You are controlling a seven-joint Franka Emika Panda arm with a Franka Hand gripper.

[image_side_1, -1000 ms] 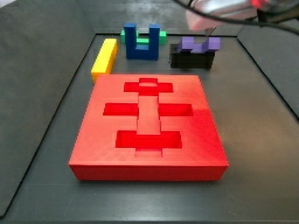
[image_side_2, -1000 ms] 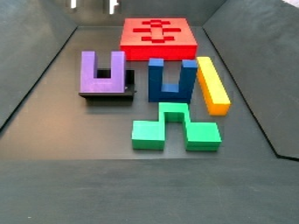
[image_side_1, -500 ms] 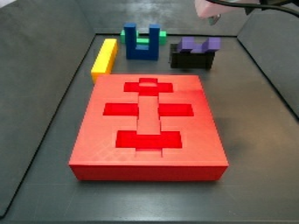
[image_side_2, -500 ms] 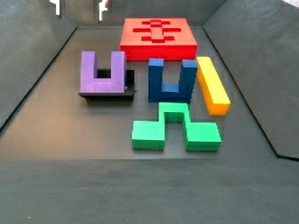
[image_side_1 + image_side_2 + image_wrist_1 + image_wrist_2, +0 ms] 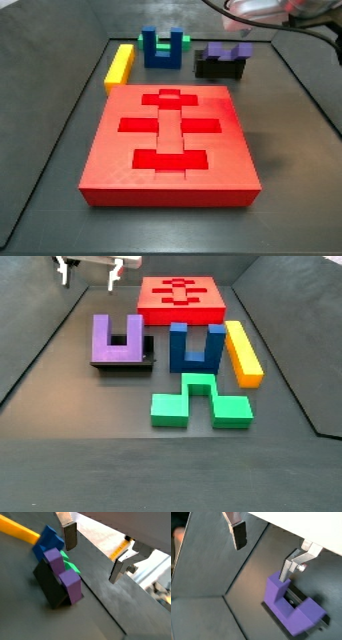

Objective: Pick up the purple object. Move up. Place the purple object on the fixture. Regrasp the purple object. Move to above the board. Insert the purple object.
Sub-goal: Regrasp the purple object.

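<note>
Next, my gripper grabs the purple object by one upright prong [image 5: 245, 50], to insert the purple object into the red board [image 5: 171, 140].
The purple object [image 5: 118, 340] rests on the dark fixture [image 5: 124, 366], its two prongs pointing up; it also shows as a low purple U [image 5: 226, 49] on the fixture [image 5: 221, 67] behind the red board [image 5: 171, 140]. My gripper [image 5: 90, 275] hangs open and empty in the air, above and to one side of the piece, touching nothing. In both wrist views the fingers [image 5: 70, 537] stand wide apart with only floor between them. In those views the purple object [image 5: 65, 576] [image 5: 286, 604] lies off to one side of the gripper [image 5: 94, 552] [image 5: 264, 551].
A darker blue U block [image 5: 197, 346], a yellow bar [image 5: 242, 352] and a green piece [image 5: 198, 402] lie beside the fixture. The red board [image 5: 182, 296] sits further along the floor. Sloping dark walls [image 5: 34, 351] bound the workspace.
The gripper shifted sideways and has now dropped a little. It stays open. The purple object has not moved on the fixture.
</note>
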